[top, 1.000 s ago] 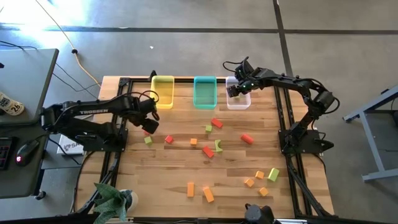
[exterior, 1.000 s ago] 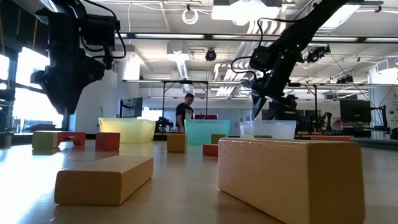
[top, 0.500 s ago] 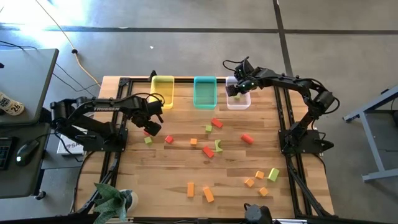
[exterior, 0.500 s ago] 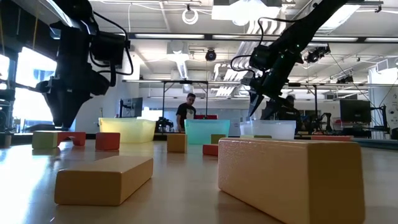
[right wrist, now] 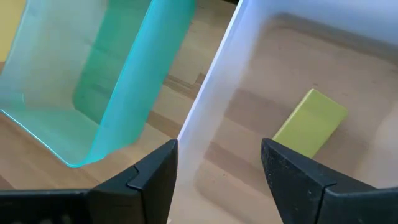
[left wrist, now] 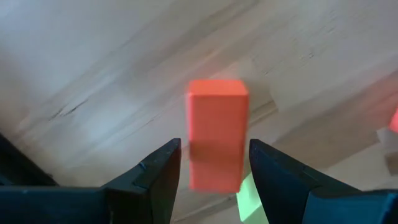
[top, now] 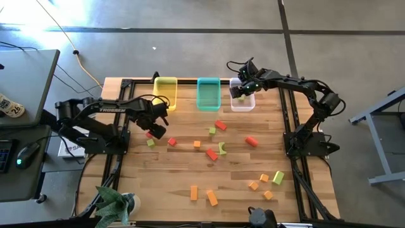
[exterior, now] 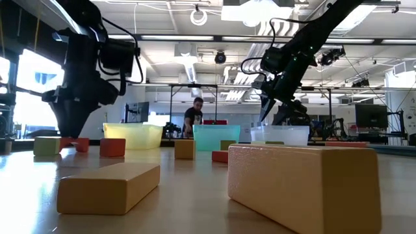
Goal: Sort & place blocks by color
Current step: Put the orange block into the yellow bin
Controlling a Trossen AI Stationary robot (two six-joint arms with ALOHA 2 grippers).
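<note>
Next, my left gripper grips the red block by its long sides to sort it into the yellow bin [top: 165, 87].
Red, orange and light green blocks lie scattered on the wooden table [top: 190, 171]. My left gripper [top: 152, 131] points straight down, open, over a red block [left wrist: 216, 134] that lies flat on the table. Its fingers [left wrist: 155, 171] stand on either side of the block with a gap on each side. My right gripper [top: 237, 94] hangs open above the left wall of the clear bin [right wrist: 214, 87]. A light green block [right wrist: 310, 123] lies on that bin's floor.
A yellow bin [top: 166, 92] and a teal bin [top: 208, 93] stand beside the clear bin [top: 243, 102] at the far edge. A green block [top: 150, 143] and a red one [top: 171, 142] lie close to my left gripper. Orange blocks [top: 212, 198] lie near the front edge.
My left gripper has sunk toward the table and moved a little toward the right edge, coming down over the red block. Its fingers stay as wide apart as before. My right gripper has kept still over the clear bin.
</note>
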